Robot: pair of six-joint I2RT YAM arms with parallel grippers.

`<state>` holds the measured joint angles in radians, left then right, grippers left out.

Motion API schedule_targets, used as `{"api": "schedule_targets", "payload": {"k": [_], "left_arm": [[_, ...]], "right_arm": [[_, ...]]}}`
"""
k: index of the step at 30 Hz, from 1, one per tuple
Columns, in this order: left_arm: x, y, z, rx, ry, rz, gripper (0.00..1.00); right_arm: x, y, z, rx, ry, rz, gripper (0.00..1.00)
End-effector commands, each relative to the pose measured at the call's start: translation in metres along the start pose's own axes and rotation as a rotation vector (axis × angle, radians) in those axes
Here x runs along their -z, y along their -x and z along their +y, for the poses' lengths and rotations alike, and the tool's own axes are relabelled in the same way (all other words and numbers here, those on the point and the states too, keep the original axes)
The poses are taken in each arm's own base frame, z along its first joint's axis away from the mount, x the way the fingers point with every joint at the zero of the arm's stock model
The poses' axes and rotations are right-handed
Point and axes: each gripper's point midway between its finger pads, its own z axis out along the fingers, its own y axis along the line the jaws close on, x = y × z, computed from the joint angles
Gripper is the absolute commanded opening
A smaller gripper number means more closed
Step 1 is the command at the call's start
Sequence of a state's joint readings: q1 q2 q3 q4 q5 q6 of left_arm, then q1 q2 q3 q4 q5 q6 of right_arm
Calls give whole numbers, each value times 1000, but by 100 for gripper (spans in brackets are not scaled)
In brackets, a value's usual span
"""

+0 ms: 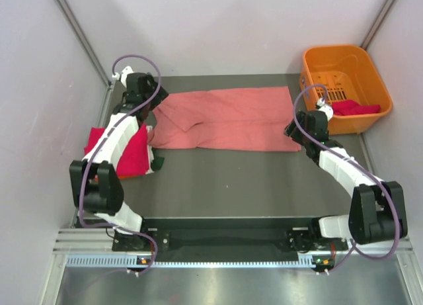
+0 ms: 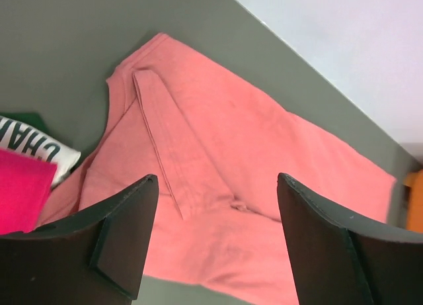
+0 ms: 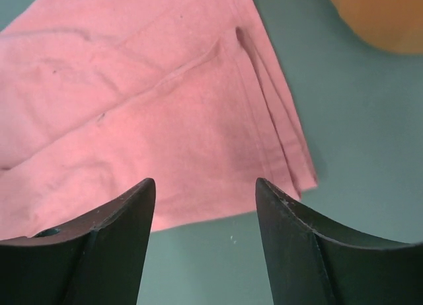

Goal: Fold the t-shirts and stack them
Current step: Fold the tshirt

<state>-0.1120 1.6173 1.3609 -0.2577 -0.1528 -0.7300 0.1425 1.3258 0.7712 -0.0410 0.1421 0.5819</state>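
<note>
I need to grab the salmon-pink t-shirt (image 1: 228, 118) by its near corner (image 1: 296, 147) beside the basket with my right gripper next. This will let me pull it closer to my base and leave the t-shirt's left end for my left gripper.
The salmon-pink t-shirt (image 1: 228, 118) lies folded lengthwise across the back of the table. It fills the left wrist view (image 2: 218, 179) and the right wrist view (image 3: 145, 113). My left gripper (image 1: 151, 113) is open and empty above the shirt's left end, its jaws spread over a folded sleeve. My right gripper (image 1: 293, 134) is open and empty above the shirt's near right corner (image 3: 301, 179). A folded magenta-red t-shirt (image 1: 132, 153) lies on a stack at the left, under my left arm, with white lettered cloth (image 2: 39, 149) and dark green cloth beneath it. Another magenta-red shirt (image 1: 353, 108) lies in the basket.
The orange plastic basket (image 1: 347, 67) stands at the back right, close to my right gripper; its blurred edge shows in the right wrist view (image 3: 380, 17). Pale walls close in the table on the left, back and right.
</note>
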Motion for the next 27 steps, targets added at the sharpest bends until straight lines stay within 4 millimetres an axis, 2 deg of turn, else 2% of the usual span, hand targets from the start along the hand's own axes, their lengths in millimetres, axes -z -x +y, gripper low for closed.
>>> {"api": "schedule_targets", "payload": {"k": [1,2,3,4,5,6,8,14,20,24,27], "left_arm": [[36,11,-11,13,-88,-48,77],[41,10,-11,17,-100,-48,77],[50,8,-7,21,-108,-54,76],[54,6,-6,31,-111,-55,76],[59,5,-5,33,-121,-54,76],[65,2,-3,34,-128,-55,76],[70,1,-2,37,-130,-52,76],[79,-10,3,50,-134,-17,74],[84,-12,8,52,-124,-22,74],[86,-13,11,44,-118,-22,74],[86,-15,14,37,-105,-20,74]], "right_arm": [[14,3,2,-112,-1,-91,62],[22,11,6,-145,26,-143,61],[24,-5,0,-151,17,-137,61],[27,-3,-6,-175,-10,-179,61],[33,1,-4,-212,3,-215,61],[33,-11,-11,-218,-17,-205,61],[33,-15,-16,-271,-37,-217,61],[15,-44,-32,-380,-102,-166,60],[-5,-52,-30,-465,-128,-145,60],[-17,-59,-41,-540,-230,-132,60],[-27,-61,-42,-572,-248,-140,60]]}}
